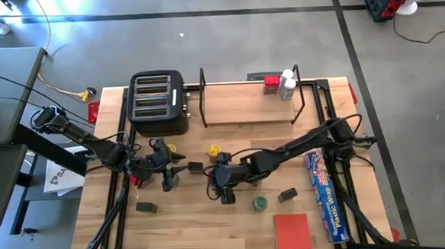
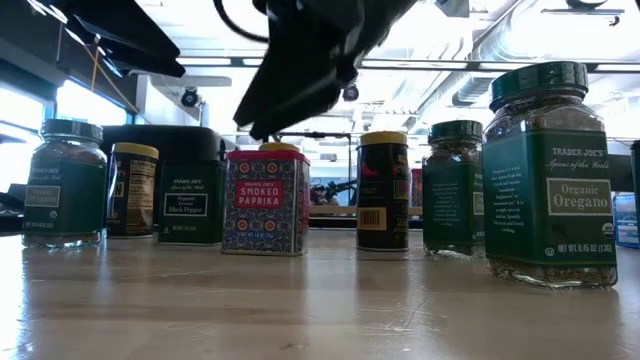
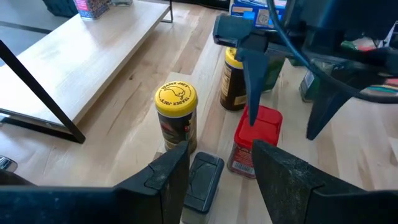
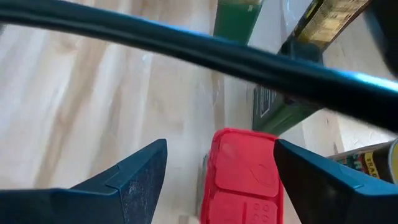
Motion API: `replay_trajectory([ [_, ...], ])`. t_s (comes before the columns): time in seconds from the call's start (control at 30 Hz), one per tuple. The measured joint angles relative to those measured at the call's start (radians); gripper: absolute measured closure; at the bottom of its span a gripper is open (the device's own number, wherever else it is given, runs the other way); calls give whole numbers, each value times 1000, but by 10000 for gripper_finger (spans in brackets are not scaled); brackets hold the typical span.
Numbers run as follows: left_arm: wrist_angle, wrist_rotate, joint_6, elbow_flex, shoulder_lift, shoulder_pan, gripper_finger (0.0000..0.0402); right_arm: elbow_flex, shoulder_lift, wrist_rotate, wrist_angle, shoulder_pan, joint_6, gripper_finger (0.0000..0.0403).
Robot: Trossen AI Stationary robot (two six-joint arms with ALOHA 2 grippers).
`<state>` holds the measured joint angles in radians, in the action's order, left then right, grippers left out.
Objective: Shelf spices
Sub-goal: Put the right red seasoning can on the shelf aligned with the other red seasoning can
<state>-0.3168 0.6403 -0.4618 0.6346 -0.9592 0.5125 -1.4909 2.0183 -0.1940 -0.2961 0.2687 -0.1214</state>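
The red lid [image 4: 239, 155] isn't centred below my right gripper's fingers yet in the right wrist view, so they must go down about 4 cm before closing on the red can.
A red-lidded spice tin [image 4: 242, 171] stands upright on the table, and my right gripper [image 4: 221, 142] is open above it with one finger on each side of its lid. The low view shows this tin's paprika label [image 2: 265, 205]. In the high view the right gripper [image 1: 224, 187] hides the tin. My left gripper [image 3: 221, 149] is open and holds nothing. It hovers left of the tin, over a black tin [image 3: 204, 180] standing upright. A yellow-lidded jar [image 3: 176, 118] stands beside that. The shelf [image 1: 252, 101] at the far side carries a few spices [image 1: 280, 84]. My right gripper comes down on the red tin's lid [image 4: 239, 155] slanting from above, its fingers on either side. A clear gap shows at one finger [image 4: 143, 174]. Whether the other finger [image 4: 311, 180] touches the lid's edge, I cannot tell. The tin stands on the table.
A black toaster [image 1: 159, 103] stands left of the shelf. More jars and tins are scattered near the table's middle, among them a green-lidded jar [image 1: 260, 203] and a dark tin [image 1: 288, 193]. A flat red square [image 1: 292, 230] and a blue plastic-wrap box [image 1: 324, 194] lie at the near right.
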Motion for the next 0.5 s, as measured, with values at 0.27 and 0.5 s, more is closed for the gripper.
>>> replay_trajectory([
  [0.27, 0, 1, 0, 0, 0, 0, 234, -3, 43, -10, -9, -7, -61, 111],
  [0.5, 0, 0, 0, 0, 0, 0, 234, -4, 60, -35, -6, -7, -60, 111],
])
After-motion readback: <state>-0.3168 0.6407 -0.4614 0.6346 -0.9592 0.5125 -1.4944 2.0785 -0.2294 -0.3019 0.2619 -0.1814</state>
